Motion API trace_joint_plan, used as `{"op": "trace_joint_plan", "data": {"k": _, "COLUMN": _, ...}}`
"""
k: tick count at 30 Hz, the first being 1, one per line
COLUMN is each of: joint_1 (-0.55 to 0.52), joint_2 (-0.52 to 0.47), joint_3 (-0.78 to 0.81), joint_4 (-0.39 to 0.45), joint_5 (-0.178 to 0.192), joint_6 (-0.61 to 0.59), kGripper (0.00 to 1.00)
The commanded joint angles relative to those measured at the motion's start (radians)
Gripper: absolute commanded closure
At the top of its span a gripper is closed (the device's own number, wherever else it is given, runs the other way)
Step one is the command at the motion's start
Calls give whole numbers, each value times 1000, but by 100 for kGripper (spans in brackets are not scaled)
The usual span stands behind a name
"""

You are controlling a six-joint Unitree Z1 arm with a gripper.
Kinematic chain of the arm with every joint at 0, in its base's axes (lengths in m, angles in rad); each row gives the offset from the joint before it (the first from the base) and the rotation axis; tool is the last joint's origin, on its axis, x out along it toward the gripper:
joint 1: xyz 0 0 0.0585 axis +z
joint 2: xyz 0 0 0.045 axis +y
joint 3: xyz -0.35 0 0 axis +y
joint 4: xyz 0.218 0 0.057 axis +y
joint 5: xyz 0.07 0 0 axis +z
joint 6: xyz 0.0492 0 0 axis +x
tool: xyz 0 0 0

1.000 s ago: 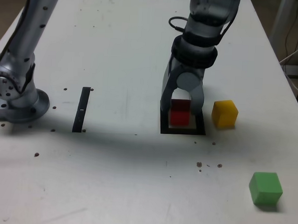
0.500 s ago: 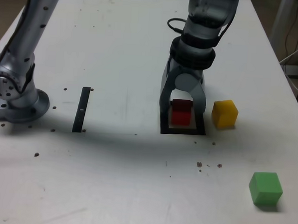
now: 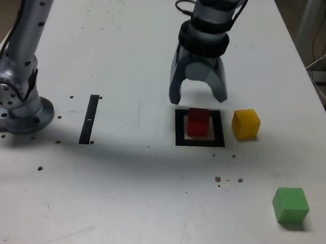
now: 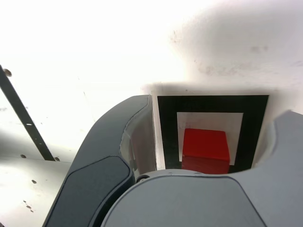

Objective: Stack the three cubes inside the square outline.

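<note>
My gripper should grab the yellow cube (image 3: 245, 124) by two opposite sides next, to build the stack inside the square outline (image 3: 179, 128).
The red cube (image 3: 198, 121) rests alone inside the square outline (image 3: 179, 128), on its white centre. My gripper (image 3: 198, 96) hangs above and just behind it, open, with nothing between its fingers (image 3: 176, 91). In the wrist view the red cube (image 4: 205, 145) lies in the square outline (image 4: 167, 130) between my two spread jaws, apart from both. The yellow cube (image 3: 245, 124) sits just outside the outline on the exterior view's right. The green cube (image 3: 290, 205) lies near the front at the exterior view's right.
A thin black strip (image 3: 89, 118) lies on the white table (image 3: 121, 180) to the exterior view's left of the outline. The arm's round base (image 3: 19, 106) stands at the far left. Small dark specks dot the tabletop. A cable hangs off the table's right side.
My gripper has opened, let go of the red cube and risen away from it. The cube stays in the outline. Yellow and green cubes have not moved.
</note>
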State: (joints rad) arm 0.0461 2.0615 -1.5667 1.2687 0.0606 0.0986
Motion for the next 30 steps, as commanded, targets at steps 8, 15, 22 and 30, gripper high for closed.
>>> {"op": "trace_joint_plan", "data": {"k": 8, "joint_1": 0, "joint_2": 6, "joint_3": -191, "joint_4": 122, "joint_5": 40, "joint_6": 1, "kGripper": 1}}
{"op": "trace_joint_plan", "data": {"k": 15, "joint_1": -13, "joint_2": 71, "joint_3": -343, "joint_4": 203, "joint_5": 15, "joint_6": 6, "kGripper": 1}}
{"op": "trace_joint_plan", "data": {"k": 22, "joint_1": -38, "joint_2": 145, "joint_3": -481, "joint_4": 254, "joint_5": -34, "joint_6": 2, "kGripper": 1}}
{"op": "trace_joint_plan", "data": {"k": 30, "joint_1": -59, "joint_2": 208, "joint_3": -543, "joint_4": 266, "joint_5": -59, "joint_6": -10, "kGripper": 0}}
